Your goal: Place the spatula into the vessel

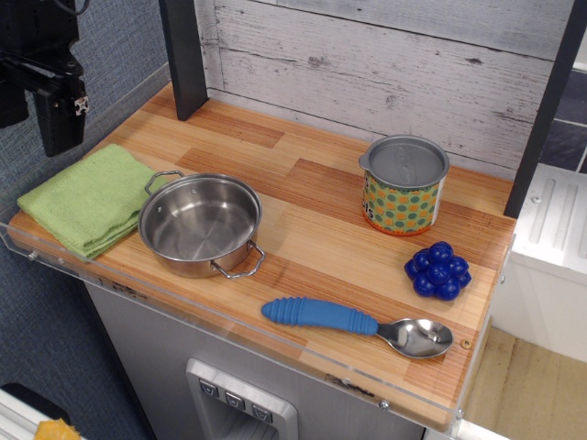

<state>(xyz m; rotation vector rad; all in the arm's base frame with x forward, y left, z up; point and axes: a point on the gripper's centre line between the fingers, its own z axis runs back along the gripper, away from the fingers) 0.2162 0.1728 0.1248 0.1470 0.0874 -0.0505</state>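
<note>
My gripper needs to grip the spoon by the middle of its blue handle (321, 313) next. Then it can place the spoon into the vessel (201, 225).
The spoon (356, 324) lies flat near the front edge of the wooden table, its blue ribbed handle pointing left and its shiny metal bowl end to the right. The vessel (201, 225), a shallow steel pot with two wire loop handles, stands empty at the left-middle of the table, left of the spoon. My gripper (35, 117) hangs high at the far left, above the table's left edge and well away from both. Its black fingers (60, 115) stand apart with nothing between them.
A folded green cloth (90, 197) lies left of the pot. An orange-green dotted tin can with a grey lid (404, 186) stands at the back right. A blue grape-like cluster (439, 271) sits in front of the can. Black posts stand at both back corners.
</note>
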